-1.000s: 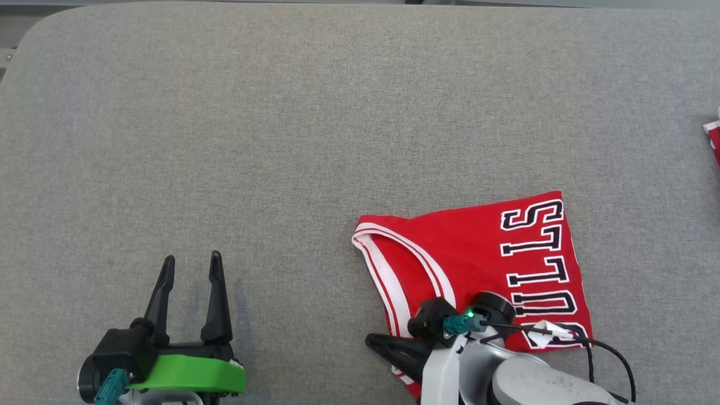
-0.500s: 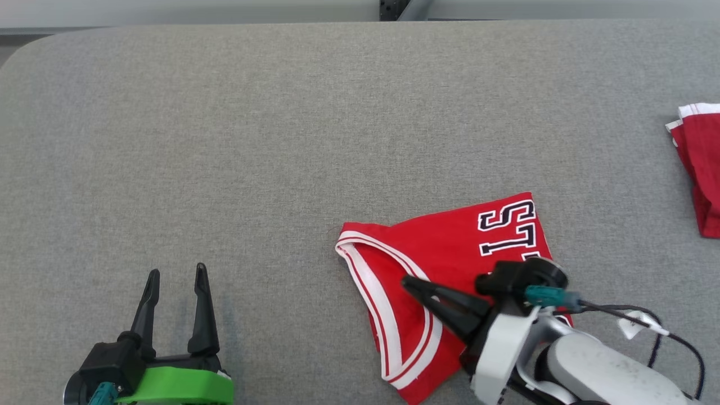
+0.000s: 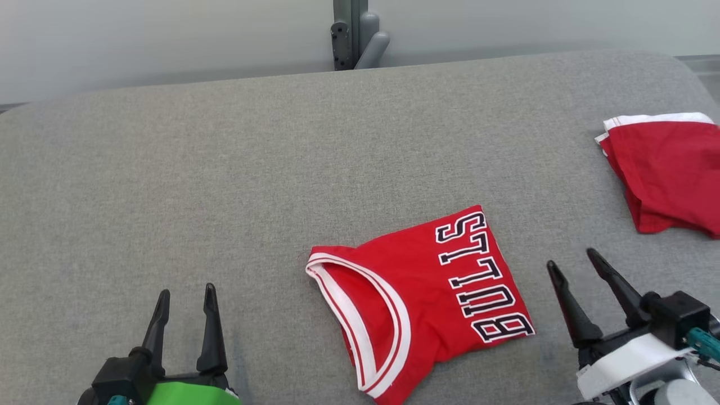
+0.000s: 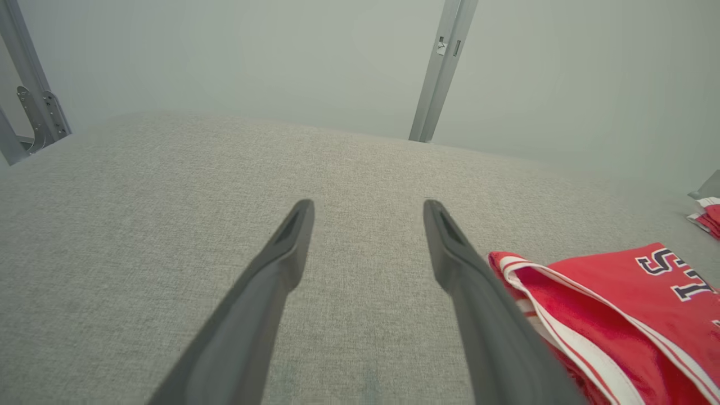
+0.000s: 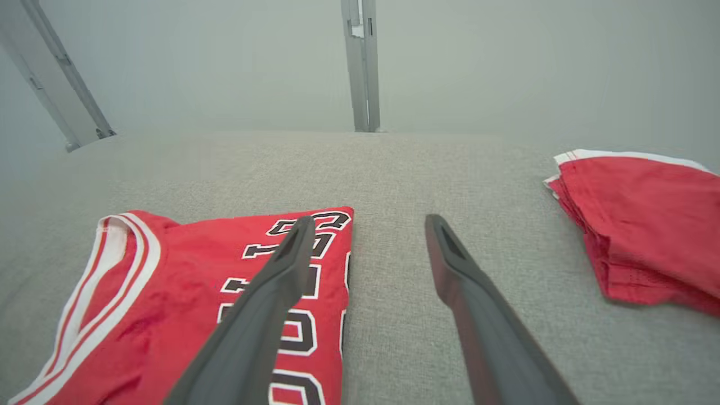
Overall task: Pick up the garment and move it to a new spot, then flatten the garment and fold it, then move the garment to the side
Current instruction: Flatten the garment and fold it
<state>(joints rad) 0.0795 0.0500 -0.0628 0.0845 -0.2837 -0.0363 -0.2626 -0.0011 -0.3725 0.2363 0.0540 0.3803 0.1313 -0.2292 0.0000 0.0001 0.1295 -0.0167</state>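
Next, my right gripper grips the red jersey by its folded BULLS-lettered edge [image 3: 504, 275] [image 5: 341, 290] to move the finished fold to the side.
The garment [image 3: 427, 298] is a red jersey with white trim and black lettering, lying folded on the grey table [image 3: 225, 180] near its front middle. It also lies at the right in the left wrist view [image 4: 619, 315] and at the lower left in the right wrist view [image 5: 185, 304]. My right gripper [image 3: 571, 260] stands open just right of the garment, apart from it, with nothing between its fingers [image 5: 270, 292]. My left gripper [image 3: 185, 292] is open over bare cloth at the lower left, well left of the garment, its fingers [image 4: 281, 259] empty.
A second folded red garment [image 3: 666, 169] lies at the table's right edge, also in the right wrist view [image 5: 647, 225]. A grey metal post [image 3: 351, 34] stands behind the table's far edge. A pale wall runs behind it.
My right gripper has opened and drawn off to the right of the garment. The head camera has tilted up, bringing the wall behind the table and more of the second garment into view.
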